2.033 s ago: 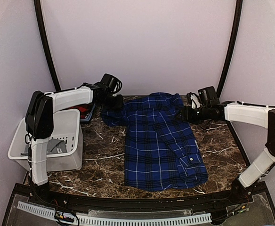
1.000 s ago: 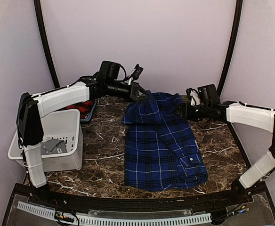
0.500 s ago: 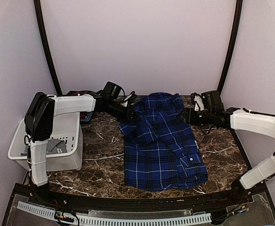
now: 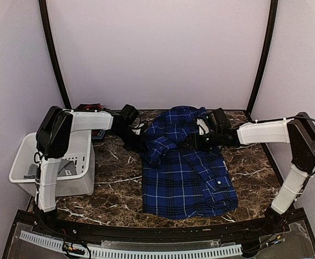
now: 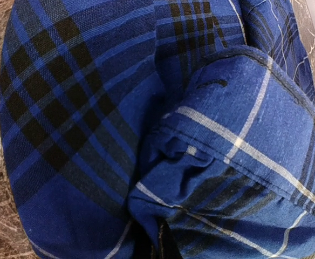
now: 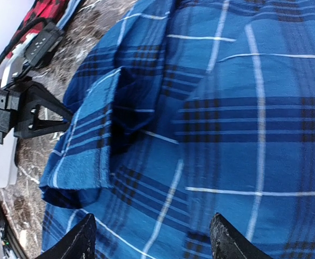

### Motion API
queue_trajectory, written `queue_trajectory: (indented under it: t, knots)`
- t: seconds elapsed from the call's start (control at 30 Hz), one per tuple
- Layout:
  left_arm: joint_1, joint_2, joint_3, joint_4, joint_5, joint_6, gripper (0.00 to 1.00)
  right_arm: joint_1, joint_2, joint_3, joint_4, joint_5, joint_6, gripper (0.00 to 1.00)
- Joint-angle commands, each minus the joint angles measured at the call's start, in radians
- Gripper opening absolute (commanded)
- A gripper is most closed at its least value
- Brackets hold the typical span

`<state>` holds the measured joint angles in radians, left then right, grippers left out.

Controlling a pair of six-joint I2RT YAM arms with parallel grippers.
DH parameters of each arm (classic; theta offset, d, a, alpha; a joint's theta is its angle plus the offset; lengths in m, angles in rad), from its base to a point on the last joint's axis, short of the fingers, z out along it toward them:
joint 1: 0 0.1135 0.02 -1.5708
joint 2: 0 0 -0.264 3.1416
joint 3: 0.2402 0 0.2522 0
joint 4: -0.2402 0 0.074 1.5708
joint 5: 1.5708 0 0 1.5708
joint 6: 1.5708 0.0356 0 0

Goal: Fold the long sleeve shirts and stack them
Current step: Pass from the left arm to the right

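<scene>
My right gripper is going to grab the dark blue plaid shirt's folded-in sleeve near its cuff end point(image 4: 162, 150) point(image 6: 95, 144). It will then pull the sleeve out straight and fold it along the body of the shirt.
The dark blue plaid shirt point(image 4: 184, 172) lies flat in the middle of the table, with its left sleeve folded in over the chest. My left gripper point(image 4: 138, 143) sits at the shirt's upper left edge and is shut on the sleeve cloth, which bunches into it point(image 5: 158, 245) and hides its fingers. My right gripper point(image 4: 194, 141) hovers over the shirt's upper chest, open and empty, with both fingertips point(image 6: 87, 237) wide apart above the cloth point(image 6: 227, 135). The red-and-black shirt point(image 4: 89, 107) lies at the back left, mostly hidden behind the left arm.
A white bin point(image 4: 71, 156) holding grey items stands at the left edge of the marbled table point(image 4: 254, 172). The red-and-black shirt point(image 6: 44, 13) and the left gripper's black body point(image 6: 28, 110) show in the right wrist view.
My left gripper lifted the left sleeve, carried it right over the shirt body and lowered it. My right gripper moved left from the shirt's right shoulder to above the chest.
</scene>
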<state>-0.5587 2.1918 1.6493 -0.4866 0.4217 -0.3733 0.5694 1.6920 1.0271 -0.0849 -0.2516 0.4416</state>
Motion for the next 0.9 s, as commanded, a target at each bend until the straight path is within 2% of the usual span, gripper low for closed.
queue_trajectory:
  t: [0.0, 0.17, 0.33, 0.47, 0.8, 0.87]
  knots:
    - [-0.003, -0.027, 0.014, -0.08, -0.025, 0.052, 0.0, 0.015, 0.064, 0.061, 0.071, -0.087, 0.054, 0.69]
    - [-0.003, -0.028, 0.016, -0.074, -0.013, 0.051, 0.0, 0.02, 0.096, 0.037, 0.221, -0.201, 0.221, 0.73]
    - [-0.003, -0.029, 0.023, -0.077, -0.01, 0.054, 0.0, 0.032, 0.078, -0.023, 0.357, -0.224, 0.354, 0.78]
    - [-0.003, -0.028, 0.024, -0.073, -0.005, 0.055, 0.0, 0.075, 0.104, 0.013, 0.359, -0.212, 0.382, 0.81]
    - [-0.003, -0.03, 0.034, -0.068, 0.007, 0.053, 0.0, 0.115, 0.211, 0.07, 0.346, -0.174, 0.446, 0.74]
    - [-0.003, -0.03, 0.035, -0.065, 0.009, 0.054, 0.0, 0.115, 0.23, 0.081, 0.359, -0.175, 0.457, 0.7]
